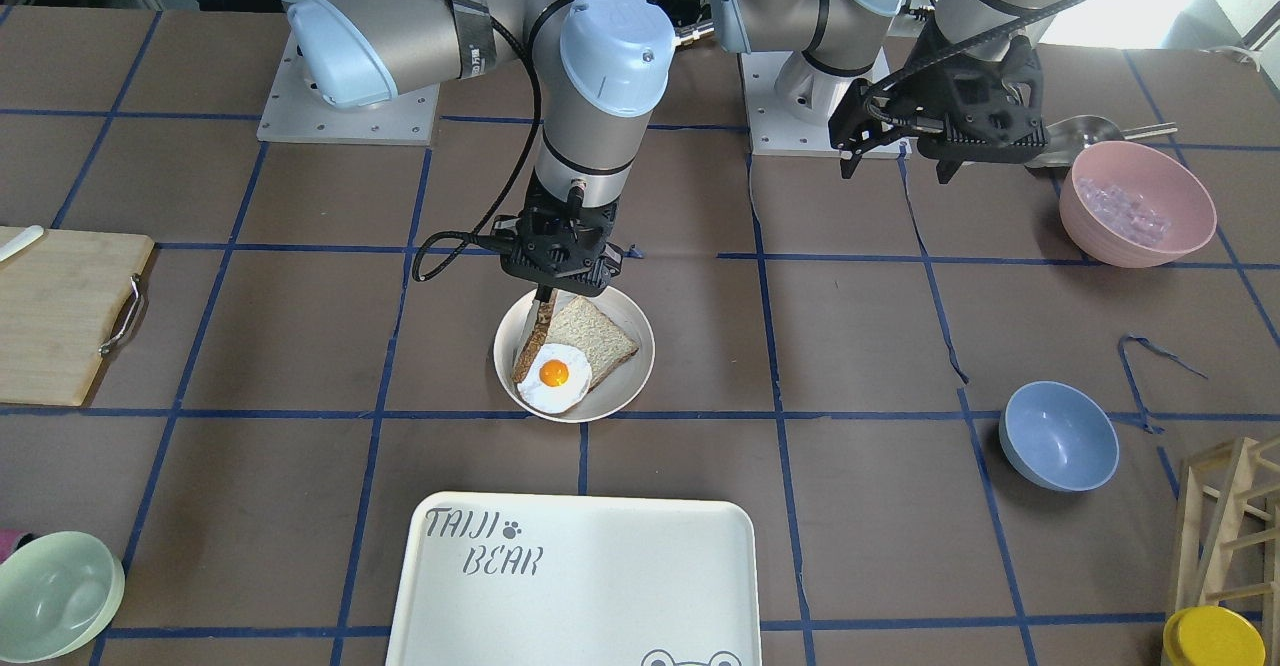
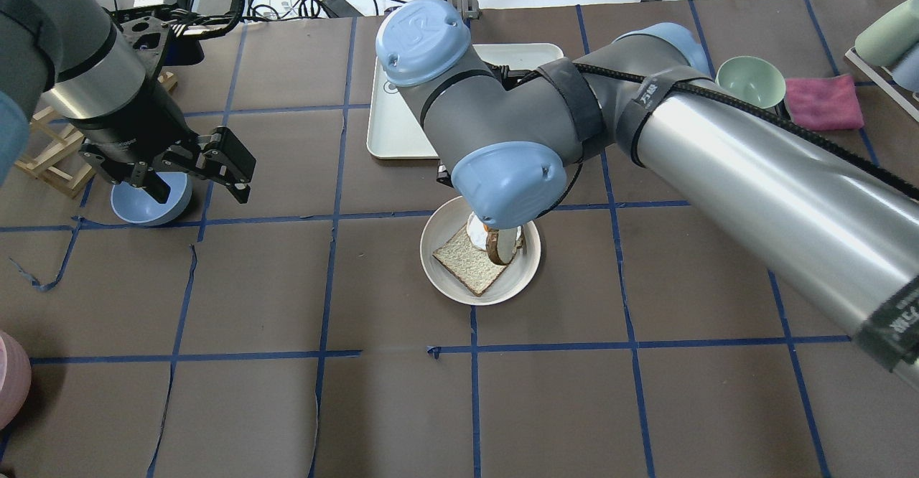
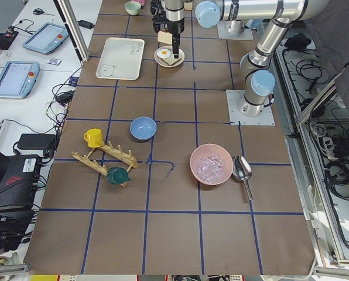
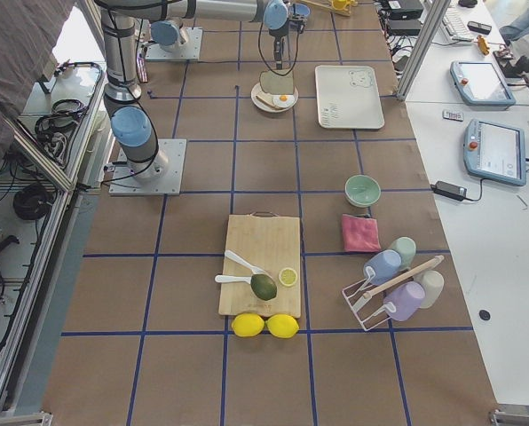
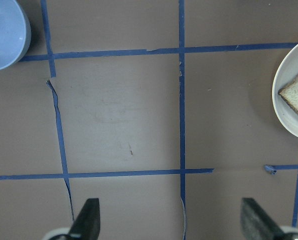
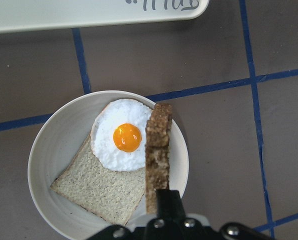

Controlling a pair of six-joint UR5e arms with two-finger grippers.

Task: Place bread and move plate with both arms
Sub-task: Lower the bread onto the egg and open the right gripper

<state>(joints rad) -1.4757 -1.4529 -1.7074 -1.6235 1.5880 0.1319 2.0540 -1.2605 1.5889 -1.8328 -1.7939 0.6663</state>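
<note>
I need to lower my right gripper and tilt the bread before I let go of it, because the bread's crust [image 1: 534, 344] is standing upright beside the fried egg's uncovered yolk [image 1: 553, 373].
The plate [image 1: 640, 371] sits mid-table and holds a squarer bread slice [image 1: 598, 341] with a fried egg [image 1: 553, 376] on it. My right gripper [image 1: 545, 296] is shut on the bread [image 1: 533, 341], a dark-crusted slice held on edge, hanging over the plate beside the egg. In the right wrist view the bread [image 6: 158, 150] runs along the egg's [image 6: 126, 137] right side over the plate [image 6: 54, 150]. I cannot tell whether it touches. My left gripper [image 1: 897, 166] is open and empty, high above the table away from the plate; the left wrist view [image 5: 171, 222] shows it too.
The white "TAIJI BEAR" tray [image 1: 580, 586] lies just beyond the plate. A blue bowl [image 1: 1058, 436] and a pink bowl [image 1: 1137, 203] are on the left arm's side. A cutting board [image 1: 60, 311] and a green bowl [image 1: 55, 596] are on the right arm's side.
</note>
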